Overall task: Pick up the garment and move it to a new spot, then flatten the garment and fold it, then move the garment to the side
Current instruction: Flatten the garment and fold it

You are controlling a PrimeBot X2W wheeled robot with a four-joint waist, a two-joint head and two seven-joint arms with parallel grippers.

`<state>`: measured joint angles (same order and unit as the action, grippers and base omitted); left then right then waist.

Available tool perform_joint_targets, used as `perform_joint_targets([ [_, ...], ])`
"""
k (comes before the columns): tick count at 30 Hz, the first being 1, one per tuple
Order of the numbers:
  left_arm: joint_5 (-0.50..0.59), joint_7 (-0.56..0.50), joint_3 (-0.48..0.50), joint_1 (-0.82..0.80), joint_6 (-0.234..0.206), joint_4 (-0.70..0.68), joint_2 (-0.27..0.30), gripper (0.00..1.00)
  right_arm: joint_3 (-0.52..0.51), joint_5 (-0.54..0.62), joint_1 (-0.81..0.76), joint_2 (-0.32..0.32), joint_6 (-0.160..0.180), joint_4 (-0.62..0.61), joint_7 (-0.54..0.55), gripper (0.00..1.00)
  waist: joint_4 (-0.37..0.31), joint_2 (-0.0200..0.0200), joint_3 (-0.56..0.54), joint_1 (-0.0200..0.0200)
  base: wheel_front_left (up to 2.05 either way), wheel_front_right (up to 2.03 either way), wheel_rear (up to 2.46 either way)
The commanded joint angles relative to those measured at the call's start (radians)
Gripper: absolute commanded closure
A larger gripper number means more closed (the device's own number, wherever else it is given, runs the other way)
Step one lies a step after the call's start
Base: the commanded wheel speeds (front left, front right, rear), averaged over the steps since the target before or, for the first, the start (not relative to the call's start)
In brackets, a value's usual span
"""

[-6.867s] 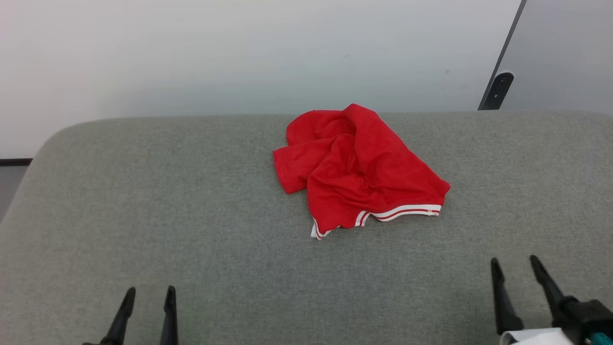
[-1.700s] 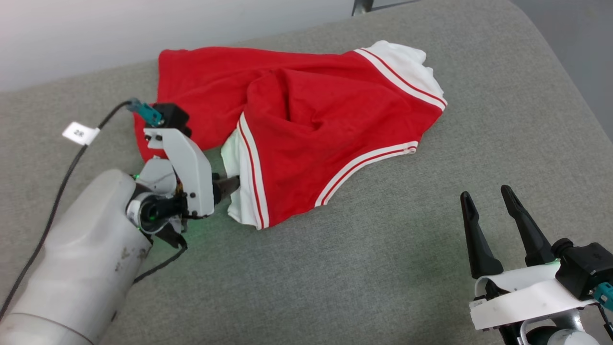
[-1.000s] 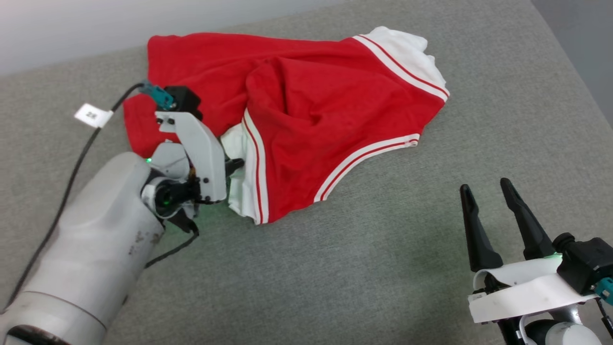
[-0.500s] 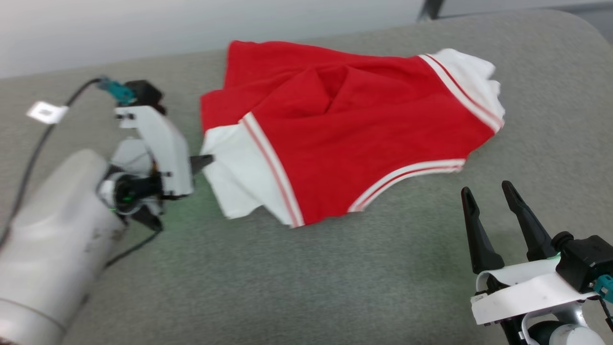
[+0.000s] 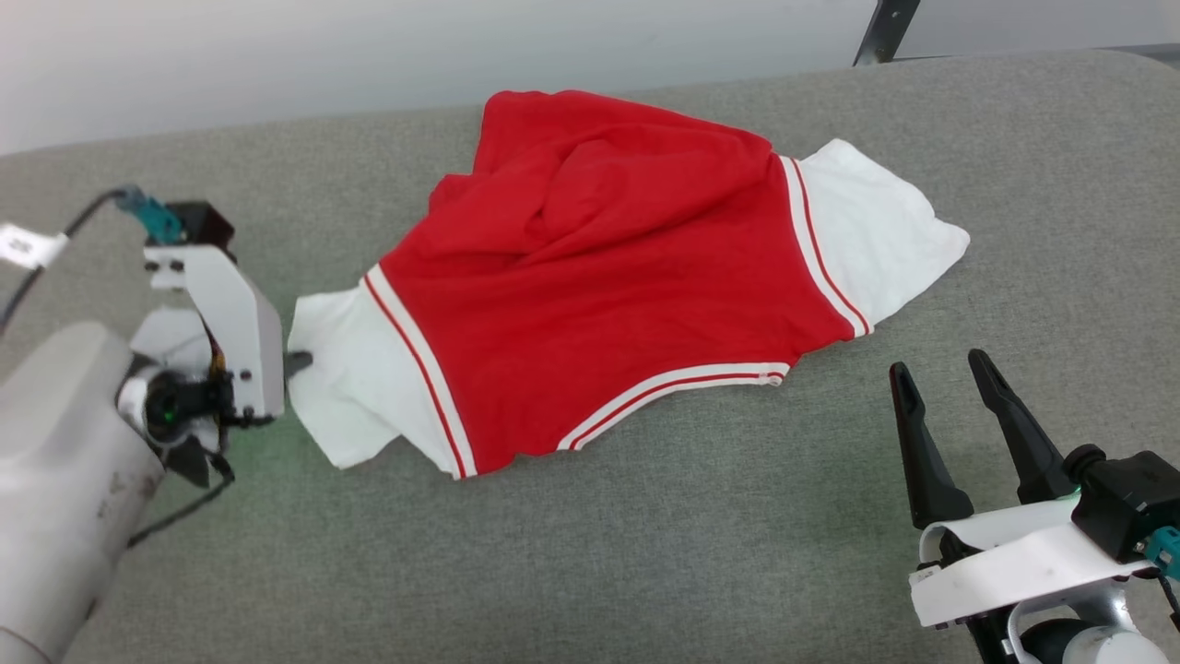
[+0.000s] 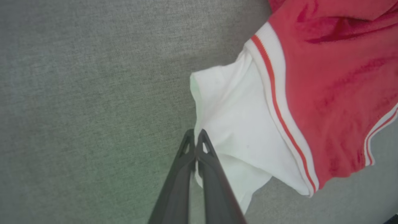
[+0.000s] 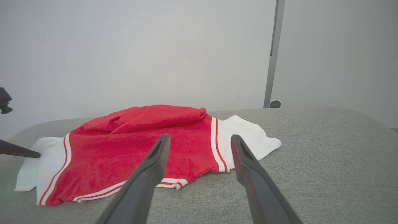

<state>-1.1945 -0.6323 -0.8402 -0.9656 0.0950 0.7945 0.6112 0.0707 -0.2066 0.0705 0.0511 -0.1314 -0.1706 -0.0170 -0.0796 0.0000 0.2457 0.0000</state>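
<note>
The red garment should be picked up next by its white sleeve with my right gripper, to move the garment and spread it flat.
The garment, a red shirt with white sleeves and red-striped white bands, lies spread and rumpled across the grey padded surface. My left gripper is at its left end, shut on the edge of the white sleeve. In the left wrist view the closed fingers pinch that sleeve's edge. The other white sleeve lies flat at the right. My right gripper stands open in front of the garment's right end, apart from it, holding nothing. Seen from the right wrist, its open gripper points at the garment.
The grey padded surface reaches from my arms to a pale wall behind. A dark post stands at the back right. A cable with a white tag trails from my left wrist.
My left gripper has drawn the white sleeve out to the left, and the garment now lies wider and flatter. The head camera has shifted too. The right gripper stays open in place.
</note>
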Motion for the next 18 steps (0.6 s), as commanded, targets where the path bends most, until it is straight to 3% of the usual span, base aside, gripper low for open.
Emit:
perform_joint_targets([
  [1, 0.014, 0.014, -0.009, 0.021, -0.002, 0.01, 0.0, 0.89, -0.004, 0.008, -0.012, -0.002, 0.001, 0.0, 0.005, 0.0, -0.003, 0.0, -0.003, 0.0, 0.0, 0.0, 0.0],
  [3, 0.017, 0.037, -0.007, 0.026, 0.0, 0.016, -0.005, 0.69, -0.007, 0.01, -0.013, -0.002, 0.001, -0.001, 0.009, 0.0, -0.004, 0.0, -0.006, 0.0, 0.0, 0.0, 0.0],
  [4, 0.017, 0.051, -0.003, 0.028, 0.002, 0.018, -0.008, 0.55, -0.009, 0.012, -0.014, -0.002, 0.001, -0.002, 0.013, 0.0, -0.005, 0.0, -0.009, 0.0, 0.0, 0.0, 0.0],
  [5, 0.021, 0.072, -0.001, 0.03, 0.005, 0.018, -0.009, 0.0, -0.012, 0.015, -0.013, -0.002, 0.001, -0.002, 0.016, 0.0, -0.005, 0.0, -0.012, 0.0, 0.0, 0.0, 0.0],
  [13, 0.011, 0.269, 0.043, 0.086, 0.017, -0.007, -0.026, 0.0, 0.005, 0.075, 0.004, -0.001, 0.001, 0.045, 0.093, 0.0, 0.018, 0.0, -0.053, 0.0, 0.0, 0.0, 0.0],
  [18, -0.015, 0.418, 0.091, 0.171, -0.003, -0.057, -0.042, 0.0, 0.019, 0.098, 0.02, 0.051, 0.001, 0.089, 0.152, 0.0, 0.062, 0.0, -0.077, 0.0, 0.0, 0.0, 0.0],
])
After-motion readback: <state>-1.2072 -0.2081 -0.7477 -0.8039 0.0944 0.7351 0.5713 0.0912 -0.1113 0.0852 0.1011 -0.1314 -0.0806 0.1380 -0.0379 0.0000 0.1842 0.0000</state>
